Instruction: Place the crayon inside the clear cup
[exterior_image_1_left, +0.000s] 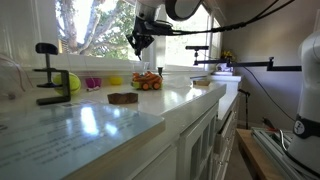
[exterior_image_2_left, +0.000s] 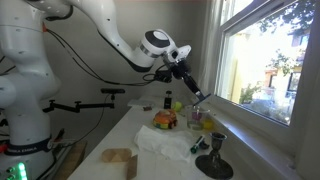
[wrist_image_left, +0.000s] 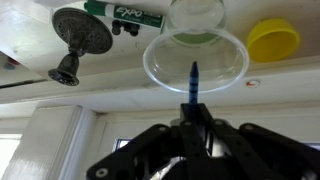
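My gripper is holding the crayon with the dark blue crayon's tip (wrist_image_left: 194, 70) over the middle of the clear cup's opening, so it needs to open now.
In the wrist view my gripper (wrist_image_left: 194, 110) is shut on the dark blue crayon (wrist_image_left: 193, 82), which sticks out past the fingertips. The crayon's tip points at the open mouth of the clear cup (wrist_image_left: 160, 70), and it looks still above the rim. In an exterior view the gripper (exterior_image_2_left: 193, 93) hangs over the cup (exterior_image_2_left: 200, 122) near the window. In the other exterior view the gripper (exterior_image_1_left: 140, 42) hovers above the counter by the orange toy car (exterior_image_1_left: 148, 82); the clear cup is there too, just behind the car and under the gripper.
An orange toy car (exterior_image_2_left: 165, 120), a white cloth (exterior_image_2_left: 160, 142), a flat brown block (exterior_image_2_left: 118, 157) and a dark goblet (exterior_image_2_left: 213, 160) lie on the counter. A green Expo marker (wrist_image_left: 130, 15) and a yellow cup (wrist_image_left: 273, 40) sit near the clear cup. A black clamp (exterior_image_1_left: 50, 75) stands at the edge.
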